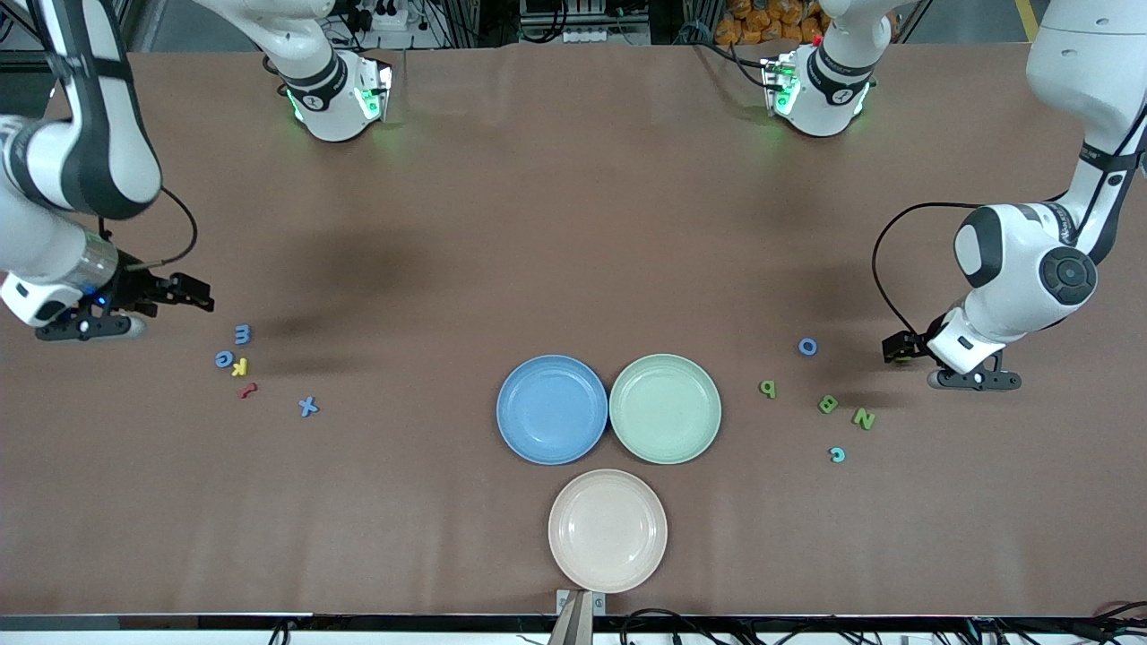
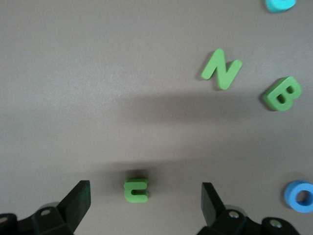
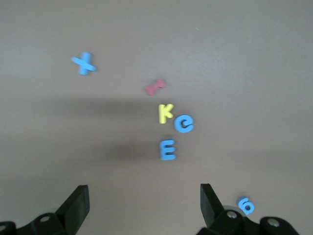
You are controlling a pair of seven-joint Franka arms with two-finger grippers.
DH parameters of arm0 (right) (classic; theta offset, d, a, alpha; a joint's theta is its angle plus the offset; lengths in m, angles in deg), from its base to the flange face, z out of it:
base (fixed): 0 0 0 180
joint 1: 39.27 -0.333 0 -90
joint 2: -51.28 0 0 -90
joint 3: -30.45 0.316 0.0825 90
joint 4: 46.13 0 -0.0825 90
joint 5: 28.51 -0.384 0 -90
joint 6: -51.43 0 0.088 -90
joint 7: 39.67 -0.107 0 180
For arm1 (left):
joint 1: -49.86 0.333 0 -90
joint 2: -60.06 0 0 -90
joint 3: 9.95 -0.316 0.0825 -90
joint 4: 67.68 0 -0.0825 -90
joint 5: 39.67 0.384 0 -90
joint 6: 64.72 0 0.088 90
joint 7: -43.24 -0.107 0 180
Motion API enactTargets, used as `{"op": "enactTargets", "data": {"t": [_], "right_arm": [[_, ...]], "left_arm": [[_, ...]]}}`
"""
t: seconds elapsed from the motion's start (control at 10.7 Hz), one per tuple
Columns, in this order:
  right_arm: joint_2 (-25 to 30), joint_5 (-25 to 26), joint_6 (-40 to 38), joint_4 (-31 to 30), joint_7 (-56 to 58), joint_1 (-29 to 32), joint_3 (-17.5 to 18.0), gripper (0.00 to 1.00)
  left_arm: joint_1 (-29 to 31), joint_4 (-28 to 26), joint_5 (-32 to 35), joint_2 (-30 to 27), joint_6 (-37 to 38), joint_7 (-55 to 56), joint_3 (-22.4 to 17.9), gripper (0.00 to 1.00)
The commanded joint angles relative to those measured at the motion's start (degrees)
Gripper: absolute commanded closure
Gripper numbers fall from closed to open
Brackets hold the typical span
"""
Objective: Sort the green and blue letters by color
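I need to lower my left gripper first and then close it on the letter. My fingers are above the small green letter (image 2: 136,190), so they would miss it if I closed now.
Blue letters E (image 1: 242,334), G (image 1: 224,360) and X (image 1: 308,407) lie toward the right arm's end of the table. My right gripper (image 1: 90,327) hangs open beside them, nothing between its fingers (image 3: 78,200); a blue 6 (image 3: 246,205) lies by one finger. Toward the left arm's end lie green b (image 1: 768,388), B (image 1: 828,403), N (image 1: 864,418), a blue O (image 1: 807,347) and a light blue C (image 1: 837,454). My left gripper (image 1: 972,381) is open over a small green letter (image 2: 136,190), which sits between its fingers (image 2: 210,196) without touching them.
A blue plate (image 1: 552,409) and a green plate (image 1: 665,408) sit side by side at mid-table, both empty. A beige plate (image 1: 607,530) lies nearer the front camera. A yellow K (image 1: 240,365) and a red squiggle (image 1: 247,390) lie among the blue letters.
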Motion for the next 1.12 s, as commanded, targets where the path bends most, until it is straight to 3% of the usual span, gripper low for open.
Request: {"op": "enactTargets", "data": {"t": [0.0,0.19,0.37,0.65,0.84,1.03], "right_arm": [[-2.64,2.4,10.97,-6.3,3.31,4.08,0.38,0.0],[-3.6,2.4,19.96,-11.07,3.5,4.96,0.29,0.0],[-5.09,2.4,21.65,-11.35,2.98,5.05,0.29,0.0],[-9.84,2.4,30.25,-11.96,2.97,8.21,0.2,0.0],[-11.6,1.53,30.36,-11.96,2.36,9.7,0.38,0.0],[-12.57,1.08,30.36,-11.7,2.27,9.1,0.47,0.0]], "left_arm": [[1.51,-1.05,1.04,1.91,-3.49,-1.6,0.2,0.0],[1.6,-2.11,0.95,2.09,-4.54,-1.6,0.2,0.0],[1.69,-3.17,0.95,2.96,-6.39,-1.6,0.2,0.0],[2.57,-3.17,1.13,3.58,-6.57,-3.34,0.2,0.0],[3.71,-3.25,1.13,3.84,-6.57,-4.4,0.2,0.07],[3.71,-3.43,1.13,3.84,-6.57,-4.58,0.2,0.21]]}}
